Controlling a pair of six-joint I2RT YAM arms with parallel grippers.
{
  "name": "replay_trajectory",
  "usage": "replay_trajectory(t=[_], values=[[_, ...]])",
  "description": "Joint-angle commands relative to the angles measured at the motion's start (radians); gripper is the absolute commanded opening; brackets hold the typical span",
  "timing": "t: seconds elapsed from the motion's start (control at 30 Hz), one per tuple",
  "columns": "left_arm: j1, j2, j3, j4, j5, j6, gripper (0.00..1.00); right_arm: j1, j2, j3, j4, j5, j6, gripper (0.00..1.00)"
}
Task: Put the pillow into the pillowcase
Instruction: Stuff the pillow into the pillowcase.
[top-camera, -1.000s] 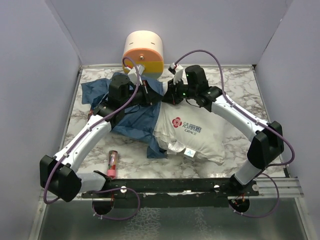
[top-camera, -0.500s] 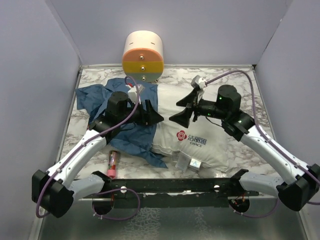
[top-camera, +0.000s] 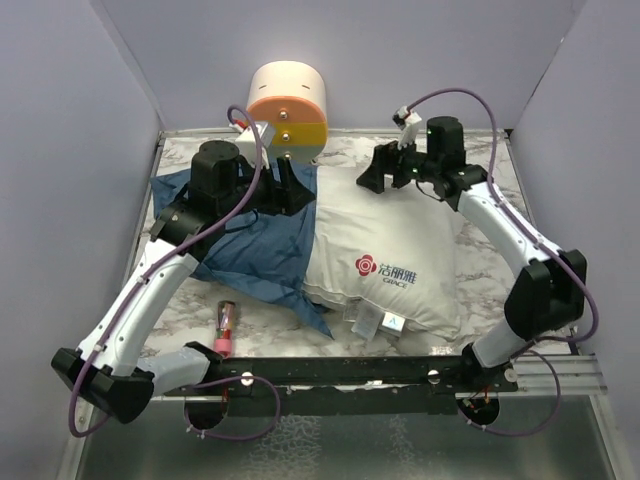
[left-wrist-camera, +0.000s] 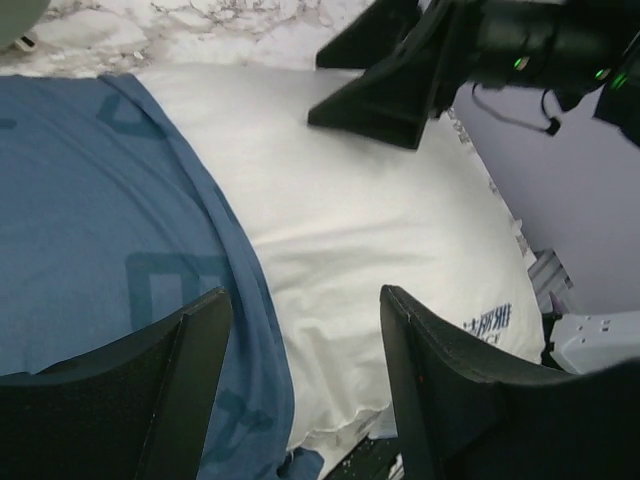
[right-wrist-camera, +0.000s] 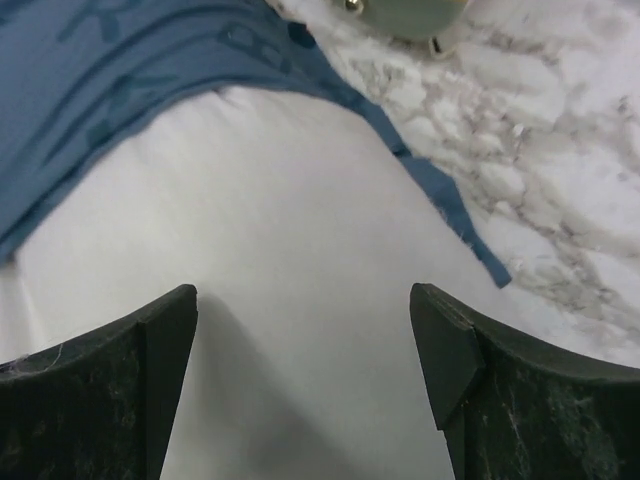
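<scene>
My left gripper grabs the blue pillowcase by its edge lapping onto the pillow next. That leaves the pillow free to go inside.
The white pillow (top-camera: 385, 255) lies flat right of the table's middle, red logo facing up and tags at its near end. Left of it the blue pillowcase (top-camera: 245, 250) is spread out, its edge lapping onto the pillow's left side (left-wrist-camera: 370, 200). My left gripper (top-camera: 290, 190) hovers open over that seam; its own view shows the gripper (left-wrist-camera: 305, 300) with pillowcase (left-wrist-camera: 90, 200) to the left and nothing between the fingers. The right gripper (top-camera: 378, 172) hangs open above the pillow's far end. From that wrist the gripper (right-wrist-camera: 303, 300) has bare pillow (right-wrist-camera: 280, 230) below and pillowcase (right-wrist-camera: 130, 70) beyond.
A cream-and-orange cylinder (top-camera: 288, 110) stands at the back wall just behind both grippers. A small red tube (top-camera: 226, 325) lies near the front left of the marble table (top-camera: 480, 270). A black rail (top-camera: 340, 372) runs along the near edge. Grey walls close in both sides.
Both grippers were shut on the cloth at the far end a second ago; they have let go and opened. The pillow has settled flat, and the pillowcase lies more spread out.
</scene>
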Motion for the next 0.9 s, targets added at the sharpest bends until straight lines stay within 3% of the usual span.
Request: replay_trajectory(t=[0.0,0.1,0.17,0.23,0.33,0.7,0.87], values=[[0.017,0.090,0.086,0.071,-0.066,-0.056,0.63,0.031,0.091,0.027,-0.122,-0.145,-0.051,0.80],[0.029,0.169,0.158,0.057,-0.085,-0.050,0.63,0.116,0.072,-0.043,-0.130,-0.117,-0.104,0.70],[0.038,0.222,0.201,0.026,-0.111,-0.010,0.63,0.167,0.040,-0.110,-0.104,-0.110,-0.105,0.52],[0.042,0.275,0.240,-0.012,-0.153,0.033,0.63,0.235,-0.013,-0.178,-0.072,-0.052,-0.101,0.24],[0.042,0.353,0.283,-0.061,-0.207,0.093,0.63,0.299,-0.090,-0.294,0.008,0.003,-0.068,0.06],[-0.001,0.469,0.357,-0.286,-0.423,0.245,0.59,0.375,-0.165,-0.393,0.102,0.095,-0.011,0.01],[-0.012,0.501,0.363,-0.367,-0.421,0.279,0.52,0.377,-0.171,-0.396,0.104,0.105,-0.010,0.01]])
